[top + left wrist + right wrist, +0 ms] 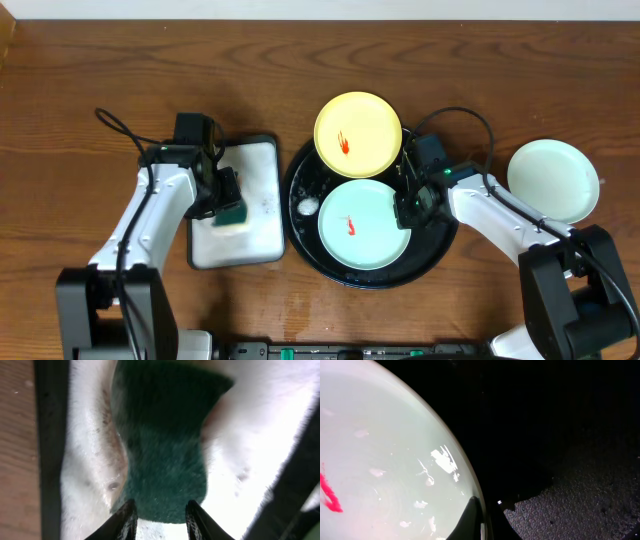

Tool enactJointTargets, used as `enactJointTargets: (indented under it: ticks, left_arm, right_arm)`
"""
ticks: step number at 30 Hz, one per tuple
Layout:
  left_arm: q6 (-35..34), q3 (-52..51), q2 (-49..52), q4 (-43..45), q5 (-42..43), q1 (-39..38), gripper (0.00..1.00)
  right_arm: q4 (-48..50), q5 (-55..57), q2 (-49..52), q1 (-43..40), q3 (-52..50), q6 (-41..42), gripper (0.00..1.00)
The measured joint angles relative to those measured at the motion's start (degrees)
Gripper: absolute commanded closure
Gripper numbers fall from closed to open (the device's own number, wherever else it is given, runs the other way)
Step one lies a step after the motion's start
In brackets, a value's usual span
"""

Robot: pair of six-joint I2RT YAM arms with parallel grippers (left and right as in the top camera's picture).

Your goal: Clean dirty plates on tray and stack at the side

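I should next grip the green sponge (233,213) across its near end with my left gripper, so the rest stays free to wipe the mint green plate clean.
On the black tray (297,222) lie a yellow plate (358,133) at the back and a mint green plate (362,225) in front, each with a red smear. My right gripper (405,208) is shut on the mint plate's right rim. In the right wrist view one finger lies on the plate (385,460) at its edge, where the right gripper (482,510) pinches it against the dark tray (545,420). My left gripper (232,205) hangs over a green sponge (233,213). Its fingers stand apart astride the near end of the sponge (165,450), so the left gripper (160,510) is open.
The sponge lies on a small white tray with a black rim (255,235) left of the black tray. A second mint green plate (553,180) sits on the wooden table at the right. A small white blob (307,207) lies on the black tray's left side.
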Motion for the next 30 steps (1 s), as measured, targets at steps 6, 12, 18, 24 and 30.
enactJointTargets:
  ticks: [6,12,18,24,30]
  left_arm:
    - [0.46,-1.33,2.97,2.91,-0.31,0.0,0.42]
    - [0.44,-1.42,2.99,7.76,-0.5,0.0,0.41]
    - [0.9,-1.49,4.28,10.27,-0.74,0.0,0.41]
    - [1.53,-2.14,9.14,11.41,-1.31,0.0,0.92]
    - [1.46,-1.77,8.79,8.74,-0.09,-0.11,0.93]
  right_arm:
    - [0.0,-0.02,0.0,0.0,0.0,0.0,0.99]
    - [0.02,-0.22,0.0,-0.02,0.0,0.02,0.99]
    - [0.02,-0.22,0.0,-0.02,0.0,0.0,0.99]
    - [0.02,-0.24,0.0,-0.02,0.02,0.0,0.99]
    - [0.02,-0.26,0.0,-0.02,0.0,0.0,0.99]
